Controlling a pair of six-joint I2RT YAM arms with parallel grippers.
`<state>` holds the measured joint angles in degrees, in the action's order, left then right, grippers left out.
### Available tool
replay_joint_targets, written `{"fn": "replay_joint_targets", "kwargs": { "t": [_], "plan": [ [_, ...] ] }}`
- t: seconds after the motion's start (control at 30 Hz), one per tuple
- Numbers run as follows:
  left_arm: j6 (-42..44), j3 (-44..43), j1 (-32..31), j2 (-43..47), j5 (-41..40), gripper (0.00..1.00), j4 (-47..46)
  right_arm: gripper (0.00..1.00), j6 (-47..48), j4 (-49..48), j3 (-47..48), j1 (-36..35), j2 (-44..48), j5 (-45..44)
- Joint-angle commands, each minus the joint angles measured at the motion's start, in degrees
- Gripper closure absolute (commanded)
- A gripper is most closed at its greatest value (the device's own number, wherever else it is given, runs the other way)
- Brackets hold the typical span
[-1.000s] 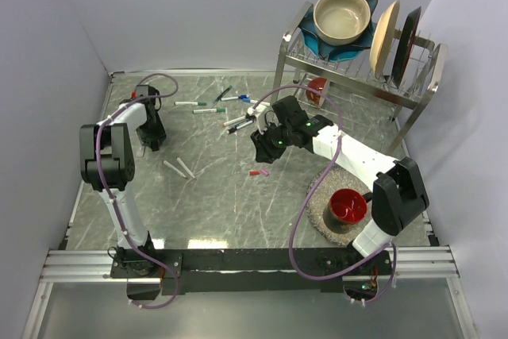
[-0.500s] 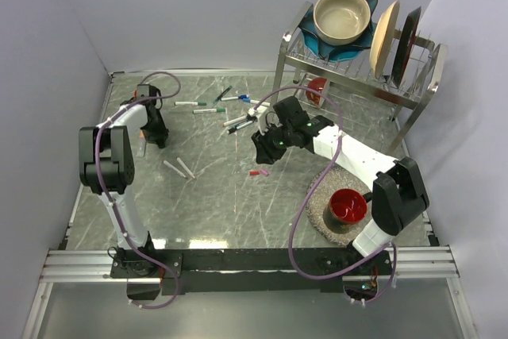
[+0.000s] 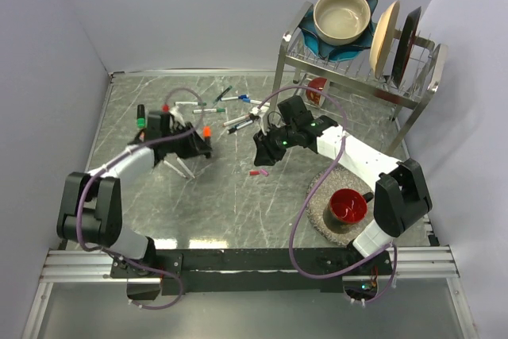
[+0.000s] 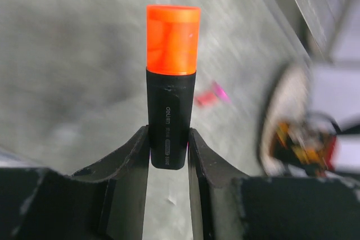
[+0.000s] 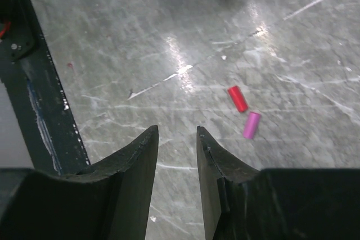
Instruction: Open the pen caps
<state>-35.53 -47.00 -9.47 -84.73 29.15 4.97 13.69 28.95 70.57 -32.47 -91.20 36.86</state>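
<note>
My left gripper holds the body of the black marker, so my right gripper should grab the orange cap next and pull it off.
My left gripper is shut on a stubby black marker with an orange cap still on its end, held above the table. In the top view it is left of centre, the orange cap pointing to the back. My right gripper is open and empty, hovering over bare table; in the top view it is at the centre. A loose red cap and a pink cap lie just beyond it, also seen in the top view. Several capped pens lie at the back.
Two white barrels lie under my left arm. A green-capped marker lies at the left. A dish rack with a bowl is back right. A red mug sits on a mat.
My left arm swung from the far left toward the centre, carrying the orange-capped marker. The green-capped marker at the left is now uncovered. My right gripper barely moved.
</note>
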Motion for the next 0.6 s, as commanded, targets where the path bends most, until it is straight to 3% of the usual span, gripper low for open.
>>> {"fn": "replay_joint_targets", "kwargs": {
  "t": [0.0,0.23,0.4,0.53,0.57],
  "plan": [
    [-5.9,5.2,-5.5,4.6,11.1,0.99,-13.2,0.58,-0.6,-3.2,-1.0,0.3,3.0,4.7],
    [2.8,3.7,-10.6,2.9,18.3,0.99,-6.2,0.52,-0.4,-4.1,-1.3,1.1,1.7,5.0],
    [7.1,0.6,-15.3,-0.2,20.6,0.99,-2.4,0.37,3.3,-3.8,-2.0,1.1,2.1,7.7],
    [10.6,-2.4,-17.9,-3.1,21.3,0.99,2.9,0.29,19.7,3.8,-2.1,1.3,2.3,15.0],
    [11.4,-3.1,-18.1,-3.7,21.6,0.99,5.7,0.27,29.5,8.4,-3.1,1.3,2.7,16.6]
  ]
}}
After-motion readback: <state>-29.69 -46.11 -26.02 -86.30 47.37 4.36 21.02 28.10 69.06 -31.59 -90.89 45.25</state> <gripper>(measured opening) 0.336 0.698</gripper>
